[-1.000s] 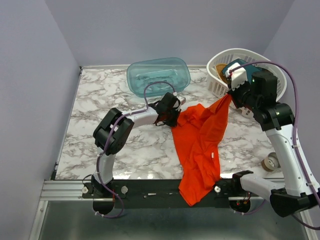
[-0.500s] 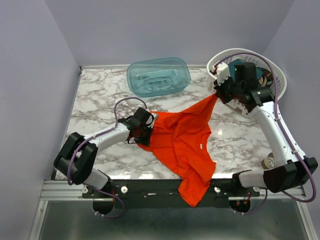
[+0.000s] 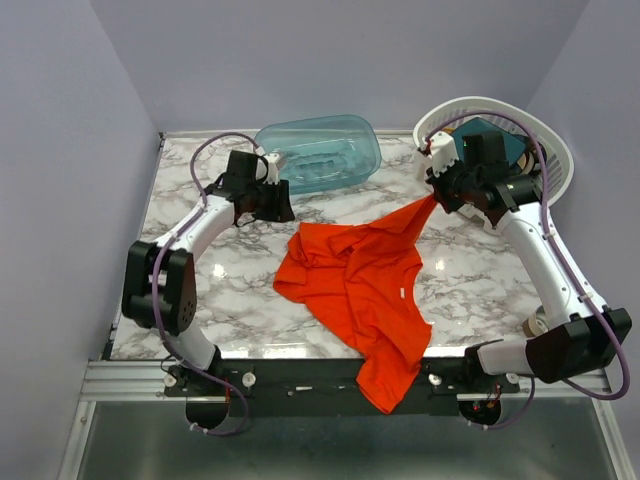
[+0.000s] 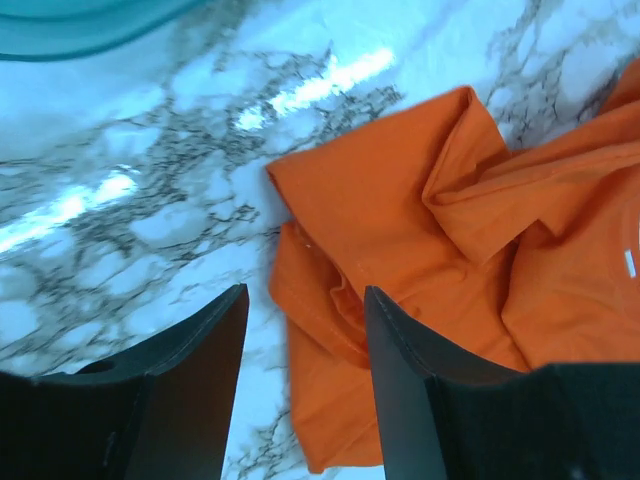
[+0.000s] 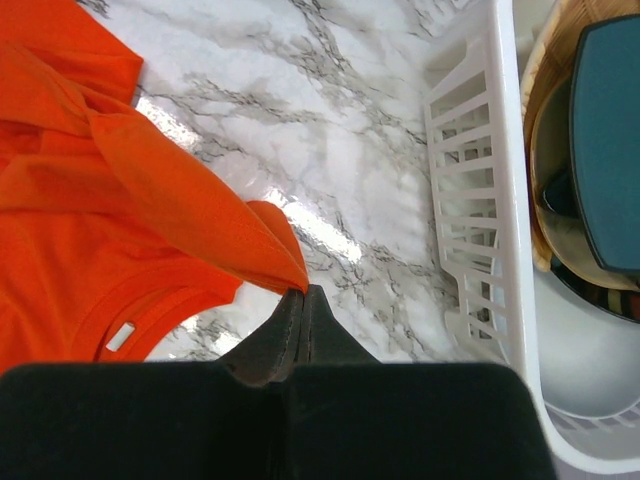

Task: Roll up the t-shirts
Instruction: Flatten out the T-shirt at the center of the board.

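I should next pick up the t-shirt's corner at the folded edge with my left gripper, opposite my right gripper, to spread the t-shirt for rolling.
The red-orange t-shirt lies crumpled across the middle of the marble table, its lower end hanging over the near edge. My right gripper is shut on one corner of it, holding that corner up near the basket; the right wrist view shows the fabric pinched at the closed tips of that gripper. My left gripper hovers left of the shirt, beside the tub, holding nothing. In the left wrist view the left gripper stands open above the shirt's folded left edge.
A teal plastic tub stands at the back centre, its rim showing in the left wrist view. A white slatted basket with items inside sits back right. A tape roll lies at the right edge.
My left gripper let go of the shirt's left edge, opened, and swung back-left toward the tub. The released edge now lies on the table. The right gripper kept its grip, moving down and a little to the left.
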